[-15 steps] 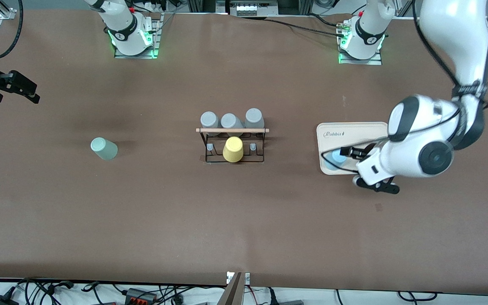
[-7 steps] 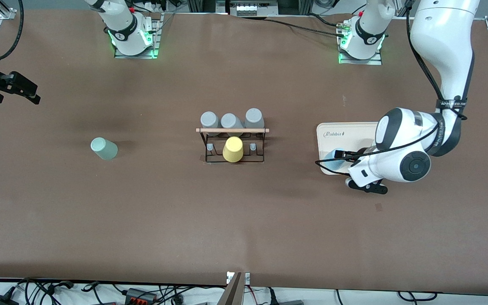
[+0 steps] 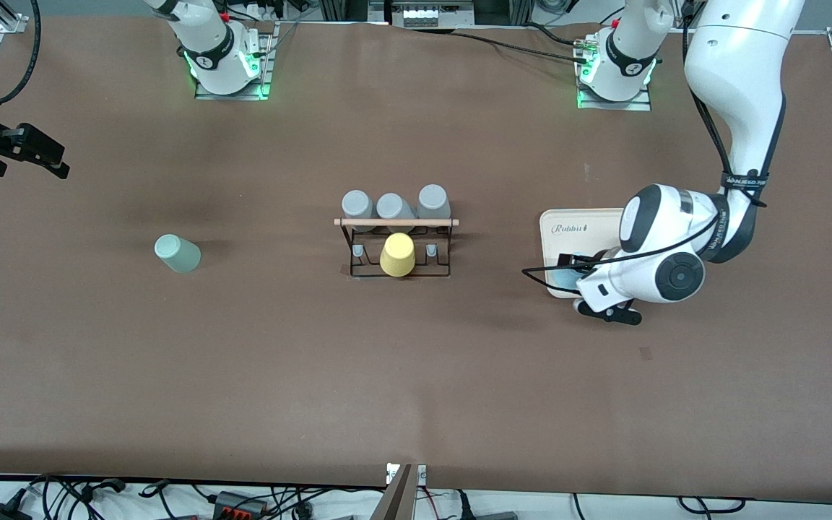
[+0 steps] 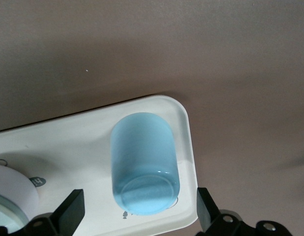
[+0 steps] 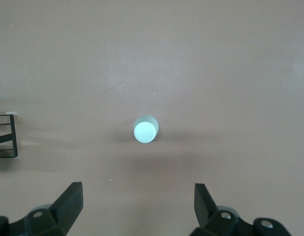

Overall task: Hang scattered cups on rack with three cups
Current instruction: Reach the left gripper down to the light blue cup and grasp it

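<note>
Next, the left gripper grabs the light blue cup by its flat-ended body (image 4: 144,164). Then the cup goes onto the rack to hang there.
A light blue cup (image 4: 143,164) stands with its flat end up at a corner of a cream tray (image 4: 68,142). My left gripper (image 4: 138,197) hangs open over it, one finger on each side and neither touching. In the front view the left gripper (image 3: 573,273) covers most of that blue cup (image 3: 565,277). A mint green cup (image 3: 177,253) stands on the table toward the right arm's end. My right gripper (image 5: 137,196) is open and empty, well away from the green cup (image 5: 145,130). The black wire rack (image 3: 396,249) stands mid-table.
The rack holds three grey tumblers (image 3: 391,206) and a yellow tumbler (image 3: 397,254). A white round object (image 4: 12,192) sits on the tray beside the blue cup. The right gripper (image 3: 22,150) waits at the table's edge. A rack corner (image 5: 7,135) shows in the right wrist view.
My left arm has swung lower and toward the rack, bringing its gripper over the blue cup, which is now largely covered in the front view. The right arm has barely moved.
</note>
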Motion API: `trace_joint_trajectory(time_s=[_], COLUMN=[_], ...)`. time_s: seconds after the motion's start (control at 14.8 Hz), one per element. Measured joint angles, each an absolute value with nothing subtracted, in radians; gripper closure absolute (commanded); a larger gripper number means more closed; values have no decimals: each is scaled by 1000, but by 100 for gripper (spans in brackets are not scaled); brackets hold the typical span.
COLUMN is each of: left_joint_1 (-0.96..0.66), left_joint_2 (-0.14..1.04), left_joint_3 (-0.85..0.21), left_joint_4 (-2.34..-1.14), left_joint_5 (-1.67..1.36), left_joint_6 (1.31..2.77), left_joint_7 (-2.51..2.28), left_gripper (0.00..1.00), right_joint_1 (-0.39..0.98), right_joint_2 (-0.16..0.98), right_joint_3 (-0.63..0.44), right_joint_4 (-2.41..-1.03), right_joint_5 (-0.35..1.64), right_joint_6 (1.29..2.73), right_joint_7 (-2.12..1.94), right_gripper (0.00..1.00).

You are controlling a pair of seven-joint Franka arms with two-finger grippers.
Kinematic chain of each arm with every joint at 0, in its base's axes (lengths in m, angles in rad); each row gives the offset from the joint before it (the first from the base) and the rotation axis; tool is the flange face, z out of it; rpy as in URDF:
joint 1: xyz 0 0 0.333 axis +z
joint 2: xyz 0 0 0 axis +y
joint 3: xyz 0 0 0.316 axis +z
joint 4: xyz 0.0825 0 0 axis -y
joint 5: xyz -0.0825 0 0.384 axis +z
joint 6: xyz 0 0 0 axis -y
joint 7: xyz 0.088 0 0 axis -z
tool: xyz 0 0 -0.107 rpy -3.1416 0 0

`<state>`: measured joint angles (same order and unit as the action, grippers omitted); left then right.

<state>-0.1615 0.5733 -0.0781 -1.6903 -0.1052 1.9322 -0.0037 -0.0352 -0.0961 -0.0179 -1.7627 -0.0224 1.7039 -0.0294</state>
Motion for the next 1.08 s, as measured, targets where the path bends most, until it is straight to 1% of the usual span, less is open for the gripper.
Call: trace_joint_trajectory(time_s=[0.27, 0.41, 0.54, 0.61, 0.68, 0.74, 0.81, 0.95, 1.01, 1.08], left_joint_1=[-163, -163, -163, -163, -163, -163, -163, -163, -163, -163], left_joint_2=[579, 586, 589, 589, 589, 589, 587, 586, 586, 584], left_joint_3=[-78, -78, -78, -78, -78, -78, -78, -78, -81, -88], left_joint_4=[-1708, -1711, -1711, -1711, -1711, -1711, -1711, -1710, -1707, -1702], left_joint_5=[-105, -105, -105, -105, -105, -105, -105, -105, -105, -105], left_joint_6=[1969, 1976, 1979, 1980, 1980, 1980, 1980, 1980, 1981, 1981], left_joint_7=[-4, -3, -3, -3, -3, -3, -3, -1, 0, 0], left_gripper=[19, 23, 30, 35, 43, 53, 58, 63, 62, 58], right_joint_1=[-35, -35, -35, -35, -35, -35, -35, -35, -35, -35], right_joint_2=[-94, -85, -77, -75, -74, -74, -74, -74, -74, -74], right_joint_3=[-18, -18, -18, -18, -18, -18, -18, -18, -18, -18], right_joint_4=[-1763, -1763, -1763, -1763, -1763, -1763, -1763, -1763, -1763, -1763], right_joint_5=[-22, -22, -22, -22, -22, -22, -22, -22, -22, -22], right_joint_6=[1704, 1705, 1706, 1706, 1706, 1706, 1706, 1706, 1706, 1706], right_joint_7=[-29, -29, -29, -29, -29, -29, -29, -29, -29, -29], right_gripper=[0, 0, 0, 0, 0, 0, 0, 0, 0, 0])
